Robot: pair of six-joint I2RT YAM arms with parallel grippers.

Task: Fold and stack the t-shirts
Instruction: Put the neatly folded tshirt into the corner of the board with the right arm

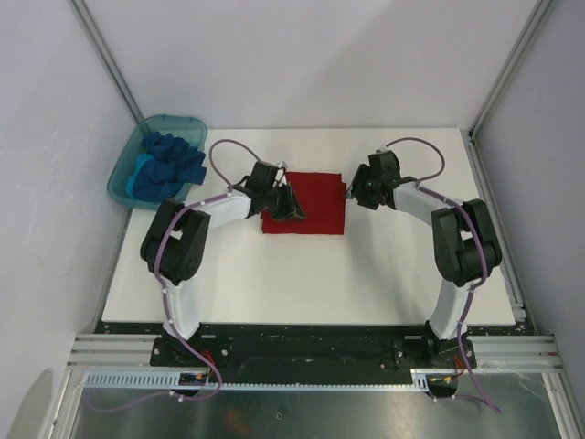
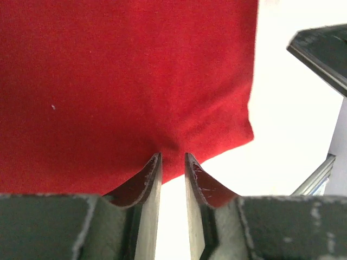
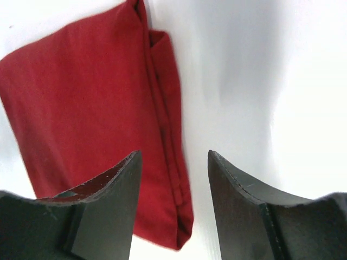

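Next, my right gripper takes hold of the red t-shirt's folded edge near its far corner, to drag the t-shirt flat for stacking, still folded.
A bright red t-shirt [image 1: 315, 212] lies folded into a flat rectangle at the middle of the white table. My left gripper [image 1: 293, 205] hangs low over its left part. In the left wrist view the left gripper [image 2: 173, 158] has its jaws a narrow gap apart at the hem of the red t-shirt [image 2: 124, 76], with bare table showing between them. My right gripper [image 1: 348, 192] is at the shirt's right edge. In the right wrist view the right gripper [image 3: 173, 156] stands part open above the folded edge of the red t-shirt [image 3: 92, 103], holding nothing. Blue t-shirts [image 1: 166, 165] lie crumpled in the tub.
A translucent teal tub [image 1: 117, 183] sits at the table's back left corner. White table [image 1: 302, 274] stretches in front of the red shirt towards the arm bases. Metal frame posts [image 1: 498, 87] and grey walls close in the sides and back.
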